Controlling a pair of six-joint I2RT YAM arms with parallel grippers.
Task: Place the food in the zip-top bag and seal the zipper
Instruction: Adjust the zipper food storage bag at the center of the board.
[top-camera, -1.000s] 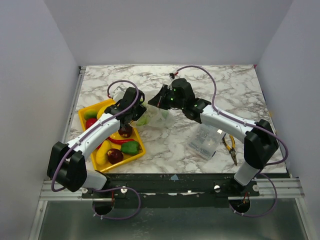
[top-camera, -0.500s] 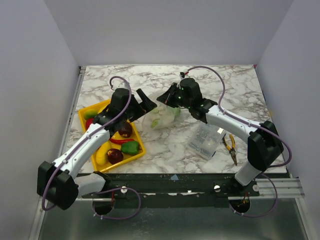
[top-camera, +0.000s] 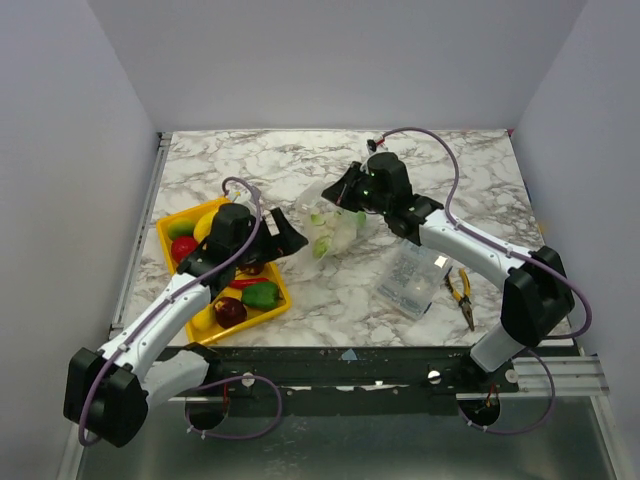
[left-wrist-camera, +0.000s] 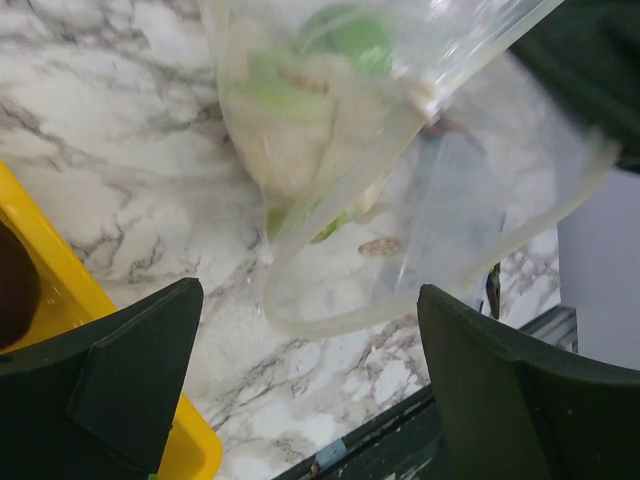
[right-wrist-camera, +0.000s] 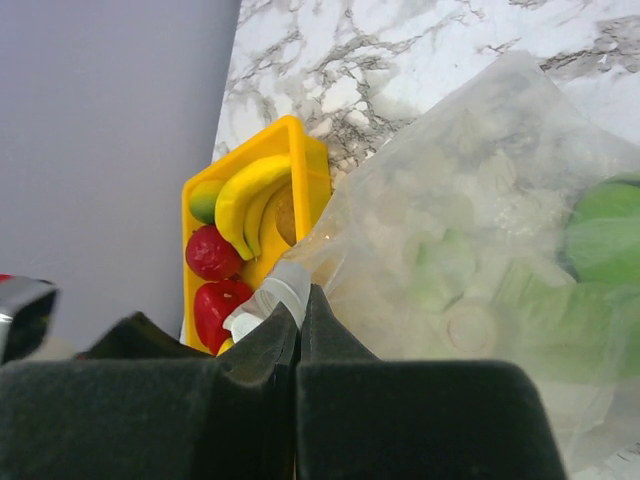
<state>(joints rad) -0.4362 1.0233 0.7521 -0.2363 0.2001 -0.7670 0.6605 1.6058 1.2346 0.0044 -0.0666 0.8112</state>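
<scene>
My left gripper grabs the bag by its free mouth edge (top-camera: 303, 228) (left-wrist-camera: 297, 322) next, opposite my right gripper, to lift the bag and settle the food inside.
The clear zip-top bag (top-camera: 330, 232) hangs tilted over the marble table, and my right gripper (top-camera: 338, 197) is shut on its mouth edge. In the right wrist view the gripper (right-wrist-camera: 300, 318) pinches the whitish zipper (right-wrist-camera: 278, 290) strip. Inside the bag (right-wrist-camera: 470, 250) lie green and whitish food (right-wrist-camera: 600, 240) pieces. My left gripper (top-camera: 290, 232) is open just left of the bag, with nothing between its fingers (left-wrist-camera: 130, 380); the bag's open mouth edge (left-wrist-camera: 400, 200) hangs ahead of them. More food sits in the yellow tray (top-camera: 166, 240): a banana (right-wrist-camera: 245, 195), red fruits (right-wrist-camera: 212, 252), a green pepper (top-camera: 260, 295).
A clear plastic box (top-camera: 412, 280) lies on the table to the right of the bag, with yellow-handled pliers (top-camera: 460, 292) beside it. The table's near edge (left-wrist-camera: 380, 440) is well to the front of the left gripper. Grey walls enclose the table.
My left gripper has opened and drawn back from the bag toward the tray. The right gripper has moved right and back, drawing the bag's mouth edge along with it.
</scene>
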